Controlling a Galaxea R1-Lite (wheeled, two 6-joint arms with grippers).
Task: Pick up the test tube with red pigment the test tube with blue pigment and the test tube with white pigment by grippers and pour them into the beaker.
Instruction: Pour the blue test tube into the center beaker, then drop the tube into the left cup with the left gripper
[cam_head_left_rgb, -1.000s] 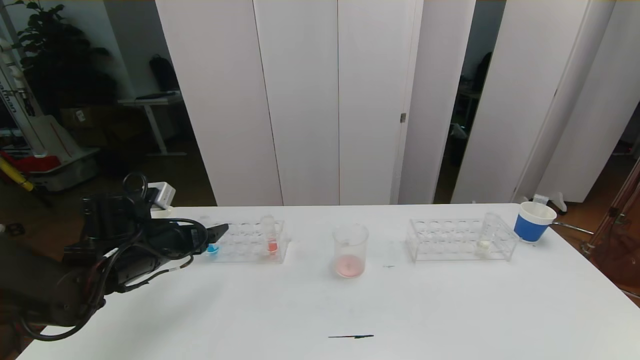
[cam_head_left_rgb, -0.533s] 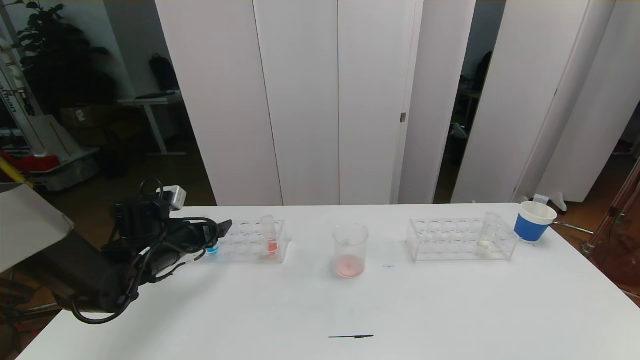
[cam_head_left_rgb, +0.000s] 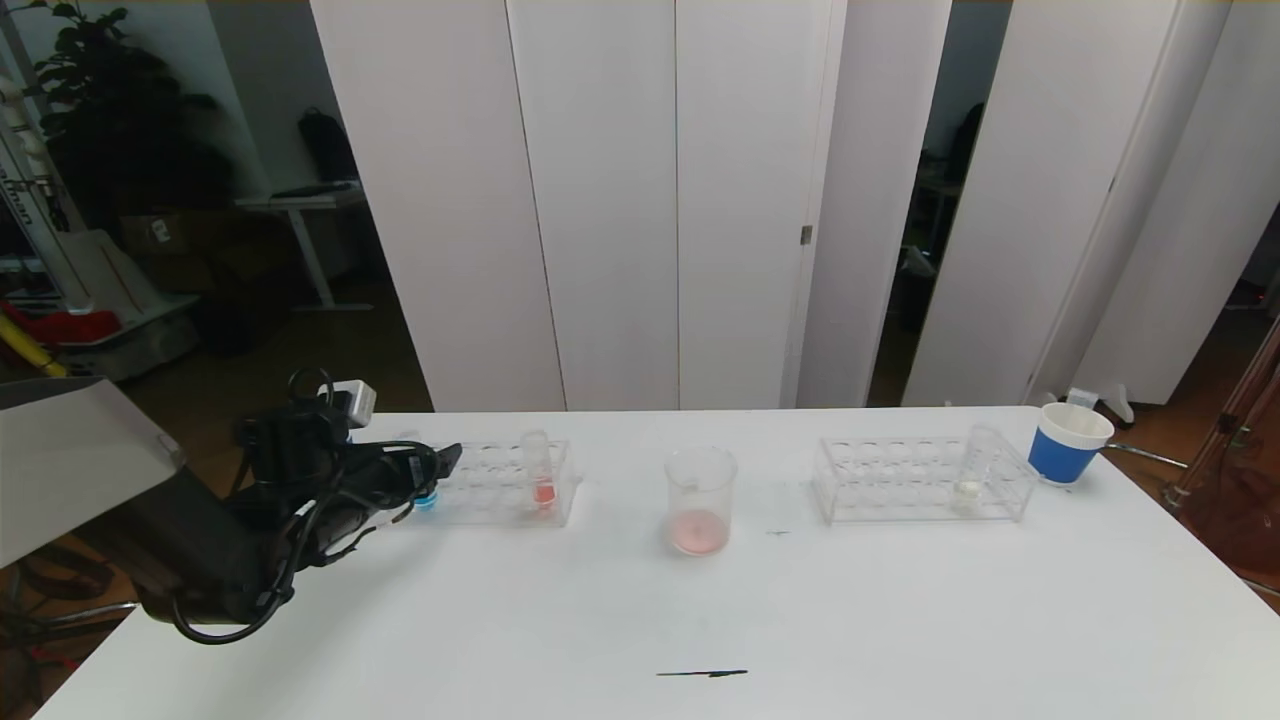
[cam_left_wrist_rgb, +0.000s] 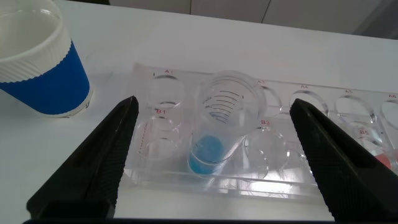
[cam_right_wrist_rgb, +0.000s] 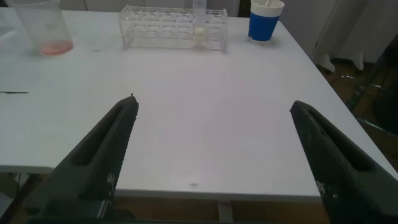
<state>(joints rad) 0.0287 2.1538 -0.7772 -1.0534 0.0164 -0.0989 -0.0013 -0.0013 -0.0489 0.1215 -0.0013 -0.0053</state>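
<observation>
My left gripper closes now: in the left wrist view my fingers are beside the upper sides of the blue-pigment test tube (cam_left_wrist_rgb: 229, 109), so closing now would catch it.
The test tube with blue pigment (cam_head_left_rgb: 426, 497) stands at the left end of the left rack. In the left wrist view the blue tube (cam_left_wrist_rgb: 214, 134) sits between the wide-open fingers of my left gripper (cam_left_wrist_rgb: 214, 104), untouched. From the head view, the left gripper (cam_head_left_rgb: 436, 475) is level with that tube. The test tube with red pigment (cam_head_left_rgb: 541, 475) stands further right in the same rack. In the right rack stands the test tube with white pigment (cam_head_left_rgb: 972, 468). The beaker (cam_head_left_rgb: 700, 500) holds a pinkish-red layer. My right gripper (cam_right_wrist_rgb: 214, 102) hangs open over the table's near right edge, holding nothing.
The left rack (cam_head_left_rgb: 500, 490) and right rack (cam_head_left_rgb: 900, 480) are clear plastic with several holes. A blue-banded white cup (cam_head_left_rgb: 1070, 443) stands at the far right; another cup (cam_left_wrist_rgb: 34, 62) sits beside the left rack. A black mark (cam_head_left_rgb: 700, 673) lies on the table front.
My left arm has swung forward and a little right, bringing its open gripper around the blue tube. Nothing on the table has moved.
</observation>
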